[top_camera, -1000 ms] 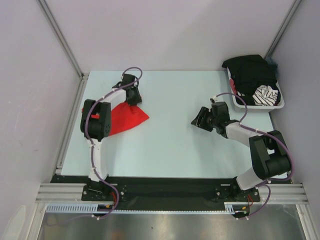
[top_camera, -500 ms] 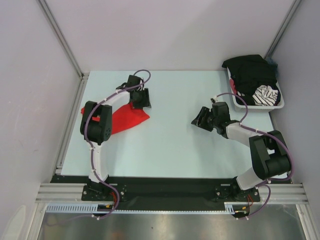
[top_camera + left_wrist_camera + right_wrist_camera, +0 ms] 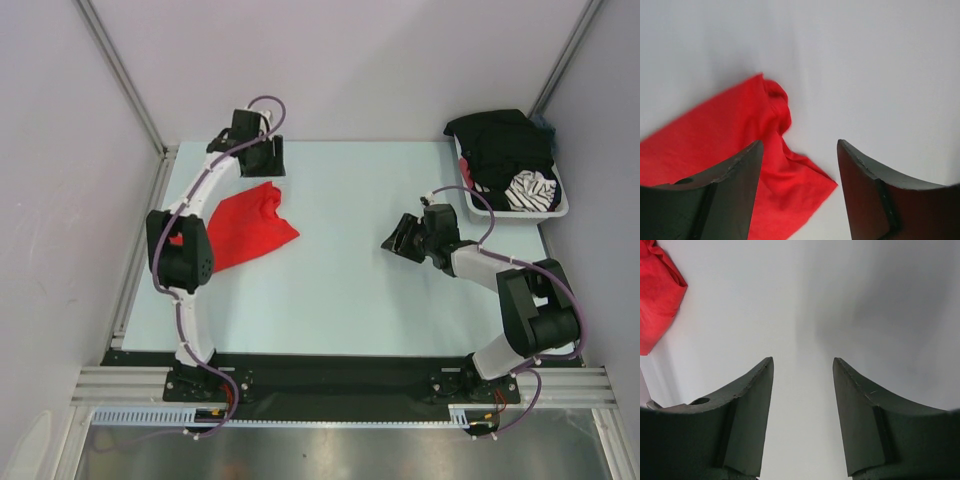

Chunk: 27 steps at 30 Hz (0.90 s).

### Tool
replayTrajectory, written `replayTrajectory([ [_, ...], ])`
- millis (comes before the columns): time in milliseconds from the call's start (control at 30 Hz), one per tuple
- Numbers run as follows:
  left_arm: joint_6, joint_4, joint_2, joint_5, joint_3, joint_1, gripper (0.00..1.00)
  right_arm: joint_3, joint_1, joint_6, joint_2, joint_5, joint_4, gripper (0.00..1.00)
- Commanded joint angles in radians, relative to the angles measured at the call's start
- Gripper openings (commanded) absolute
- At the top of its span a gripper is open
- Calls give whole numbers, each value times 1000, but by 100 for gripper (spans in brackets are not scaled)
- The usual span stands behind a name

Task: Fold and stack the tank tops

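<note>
I need to grab the folded red tank top by its rumpled far end [image 3: 270, 195] [image 3: 770, 98] with my left gripper next. Then I can drag it aside for stacking, with its body trailing.
The red tank top [image 3: 243, 229] lies folded and a little rumpled on the left half of the table, one corner pointing right. My left gripper [image 3: 268, 164] hangs open above the table's far edge, just beyond the garment and clear of it. In the left wrist view the red tank top [image 3: 715, 145] lies below and behind the open left gripper [image 3: 799, 144], with nothing between the jaws. My right gripper [image 3: 391, 242] stands open over bare table right of centre. The right gripper [image 3: 802, 360] holds nothing; the red tank top [image 3: 657, 295] shows at the top left. A black tank top [image 3: 500, 143] is heaped in the basket.
A white basket [image 3: 545, 214] stands at the far right corner, holding the black garment and a black-and-white striped cloth [image 3: 531, 190]. Metal frame posts run along the left edge and back corners. Grey walls enclose the table.
My left gripper has opened, let go of the red tank top and drawn back towards the far edge. The garment now lies uncovered. The right arm has not moved.
</note>
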Motion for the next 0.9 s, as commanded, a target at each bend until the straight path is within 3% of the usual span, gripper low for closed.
replayTrajectory([
  [0, 127, -130, 113, -148, 155, 5, 67, 1, -3, -2, 7, -13, 39, 56],
  [67, 154, -216, 176, -225, 278, 10, 66, 1, -4, -3, 7, -13, 36, 56],
  [233, 187, -325, 324, -227, 462, 27, 63, -2, -4, -6, 1, -10, 33, 56],
  [567, 200, -334, 399, -184, 435, 45, 60, -2, -4, -3, 10, -11, 38, 56],
  [667, 194, -345, 437, -178, 456, 53, 49, -4, -6, -3, 10, -11, 39, 56],
  [767, 171, -344, 471, -138, 473, 76, 29, -4, -4, -3, 10, -10, 39, 56],
  [867, 141, -339, 493, -64, 473, 105, 24, -4, -4, -6, 13, -10, 39, 56],
])
